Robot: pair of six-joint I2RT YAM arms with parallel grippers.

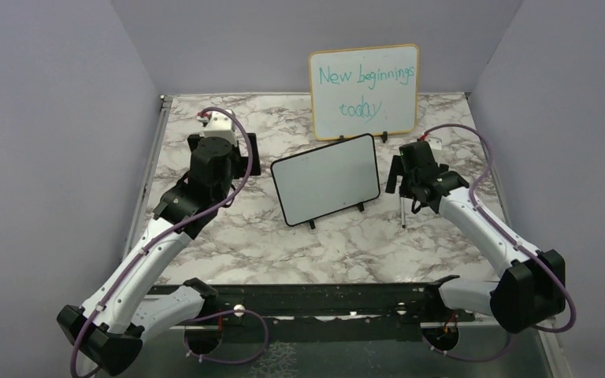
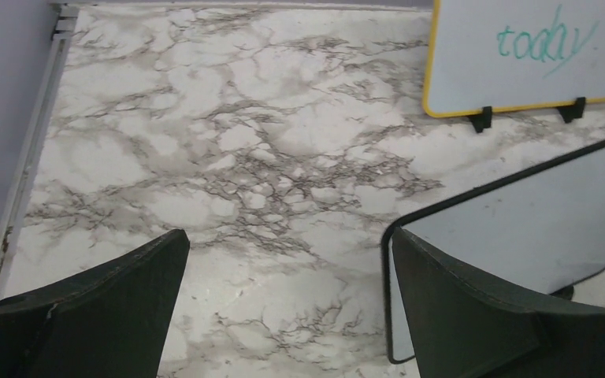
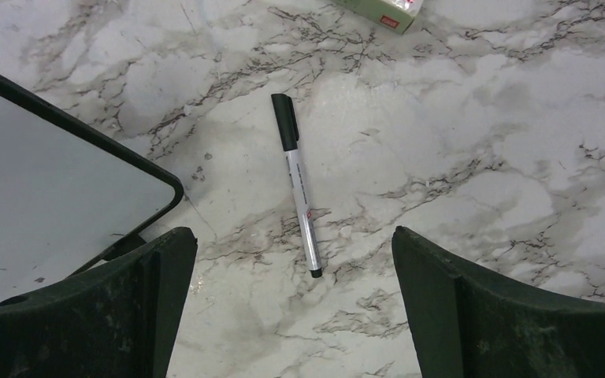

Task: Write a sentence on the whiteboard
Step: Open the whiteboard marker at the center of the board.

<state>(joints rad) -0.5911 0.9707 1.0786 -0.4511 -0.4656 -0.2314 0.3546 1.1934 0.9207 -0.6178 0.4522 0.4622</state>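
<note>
My right gripper picks up the marker by its silver body (image 1: 402, 212) (image 3: 302, 209) next, so the black cap stays free for my left gripper to grab.
The small black-framed whiteboard (image 1: 327, 179) lies blank at the table's middle, tilted; it also shows in the left wrist view (image 2: 536, 228) and the right wrist view (image 3: 47, 189). A capped silver marker with a black cap (image 3: 298, 185) lies on the marble just right of the board, seen as a thin stick in the top view (image 1: 402, 213). My right gripper (image 3: 293, 260) is open and empty, hovering above the marker's far, capped end. My left gripper (image 2: 287, 268) is open and empty over bare marble at the board's left edge.
A larger yellow-framed board (image 1: 365, 90) with teal writing "New beginnings today" stands at the back wall. A small green and white box (image 3: 382, 11) lies beyond the marker. A metal rail (image 1: 151, 165) runs along the table's left edge.
</note>
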